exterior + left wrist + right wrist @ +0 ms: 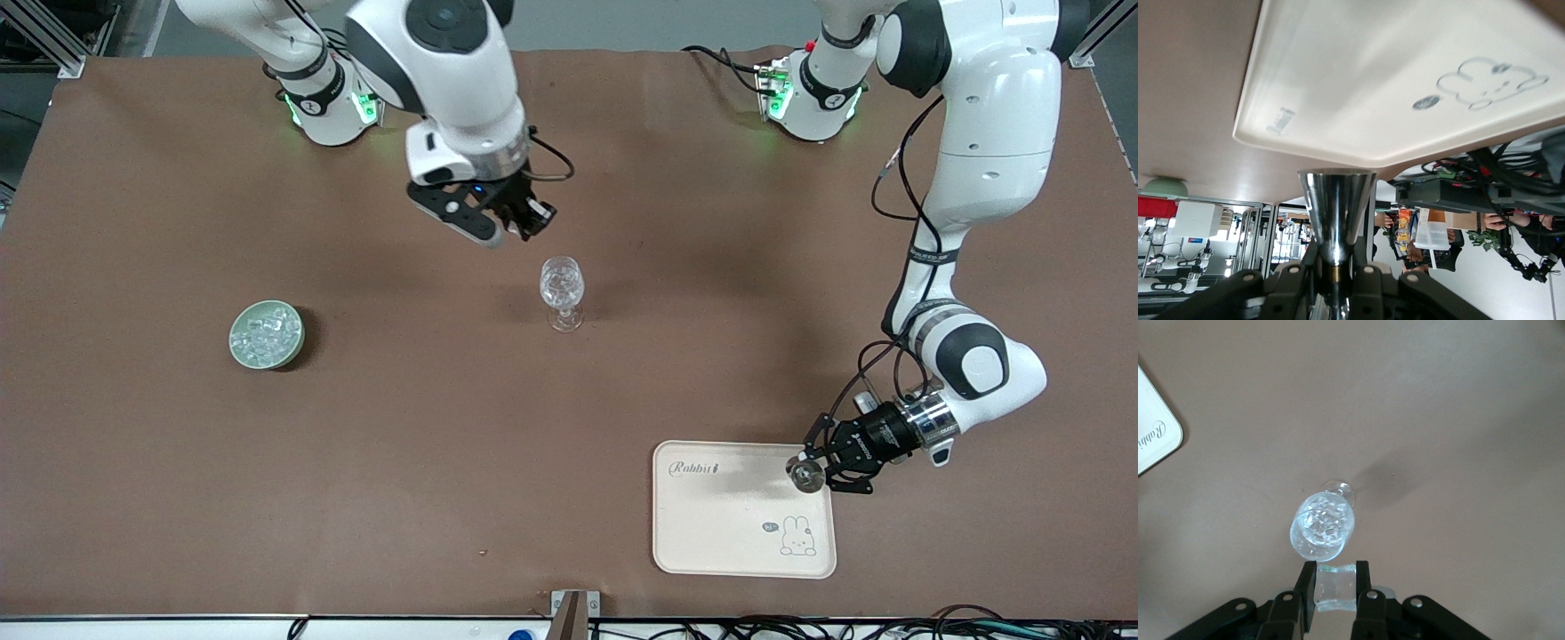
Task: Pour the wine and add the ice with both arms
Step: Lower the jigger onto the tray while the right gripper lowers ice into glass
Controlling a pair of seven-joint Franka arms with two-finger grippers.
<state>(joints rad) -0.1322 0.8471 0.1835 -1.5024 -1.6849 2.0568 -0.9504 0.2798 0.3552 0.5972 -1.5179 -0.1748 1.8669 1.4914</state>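
My right gripper holds the ice cube and should first lower it about 10 cm and move it about 4 cm toward the glass, then let go. It is still short of the glass's rim [1322, 527] in the right wrist view, so the cube would miss if I let go now.
A clear wine glass [562, 289] stands mid-table with several ice cubes in it; it also shows in the right wrist view [1323, 525]. My right gripper [517, 224] hangs over the table close beside the glass. It is shut on one clear ice cube [1336, 587]. A pale green bowl [266, 335] heaped with ice [264, 327] sits toward the right arm's end. My left gripper [805, 471] is shut on a shiny steel cone-shaped vessel [1337, 213], held upright low over the tray [742, 524].
The cream tray with a rabbit drawing [1371, 80] lies near the table's front edge, toward the left arm's end. Its corner shows in the right wrist view [1155, 440]. The brown table mat [444, 444] spreads between bowl, glass and tray.
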